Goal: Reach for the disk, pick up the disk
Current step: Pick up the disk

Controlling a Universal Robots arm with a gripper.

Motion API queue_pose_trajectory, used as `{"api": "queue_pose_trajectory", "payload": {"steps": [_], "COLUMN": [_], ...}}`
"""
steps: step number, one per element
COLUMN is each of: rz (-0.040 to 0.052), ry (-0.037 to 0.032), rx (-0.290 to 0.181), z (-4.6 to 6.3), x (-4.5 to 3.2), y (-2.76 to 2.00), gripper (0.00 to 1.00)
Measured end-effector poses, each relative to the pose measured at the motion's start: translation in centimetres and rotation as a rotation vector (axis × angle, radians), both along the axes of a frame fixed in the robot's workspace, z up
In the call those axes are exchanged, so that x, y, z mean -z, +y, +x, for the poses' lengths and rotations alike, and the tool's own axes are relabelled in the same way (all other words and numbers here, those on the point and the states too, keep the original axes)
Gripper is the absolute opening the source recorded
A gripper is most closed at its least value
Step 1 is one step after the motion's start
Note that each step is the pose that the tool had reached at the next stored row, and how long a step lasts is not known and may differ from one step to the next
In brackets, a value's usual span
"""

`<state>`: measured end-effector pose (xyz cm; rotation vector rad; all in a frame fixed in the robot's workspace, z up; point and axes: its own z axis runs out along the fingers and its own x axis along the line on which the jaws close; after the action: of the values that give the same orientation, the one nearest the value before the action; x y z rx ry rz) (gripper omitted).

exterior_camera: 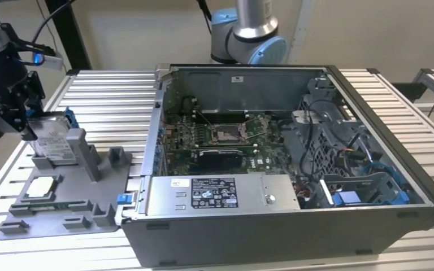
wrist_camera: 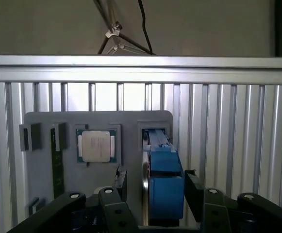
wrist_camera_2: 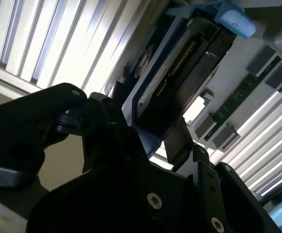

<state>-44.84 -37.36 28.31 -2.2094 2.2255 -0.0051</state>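
Note:
My gripper grips the disk by its connector edge (exterior_camera: 50,117) next and picks it up from the disk's grey fixture (exterior_camera: 81,158).
The disk (exterior_camera: 55,144) stands on edge in a slot of the grey fixture plate (exterior_camera: 70,200) at the exterior view's left, its silver body clipped in a blue frame. My gripper (exterior_camera: 30,134) has come down over it from above. In the first wrist view the black fingers (wrist_camera: 191,187) straddle the disk (wrist_camera: 165,179): one lies against the blue frame, the other stands a small gap off the silver side, so my gripper (wrist_camera: 155,183) is open. The second wrist view shows the disk (wrist_camera_2: 179,73) from its connector edge, running between the fingers of my gripper (wrist_camera_2: 153,138).
A square silver CPU chip (exterior_camera: 40,186) (wrist_camera: 96,145) lies flat on the same plate beside the disk's slot, along with grey posts (exterior_camera: 89,155). The open computer case (exterior_camera: 277,169) fills the table's middle and right. A second arm's base (exterior_camera: 247,34) stands behind it.

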Motion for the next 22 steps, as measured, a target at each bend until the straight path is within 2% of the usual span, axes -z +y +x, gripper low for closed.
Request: {"api": "queue_pose_trajectory", "payload": {"steps": [12, 19, 20, 22], "rz": [0.0003, 0.0003, 0.0003, 0.0002], "ry": [-0.0004, -0.0004, -0.0004, -0.0003], "rx": [0.000, 0.000, 0.000, 0.000], "z": [-0.1, -0.1, -0.1, -0.1], "x": [2.16, 2.31, 2.31, 2.31], "y": [0.00, 0.01, 0.01, 0.01], "gripper": [1.00, 1.00, 0.00, 0.00]}}
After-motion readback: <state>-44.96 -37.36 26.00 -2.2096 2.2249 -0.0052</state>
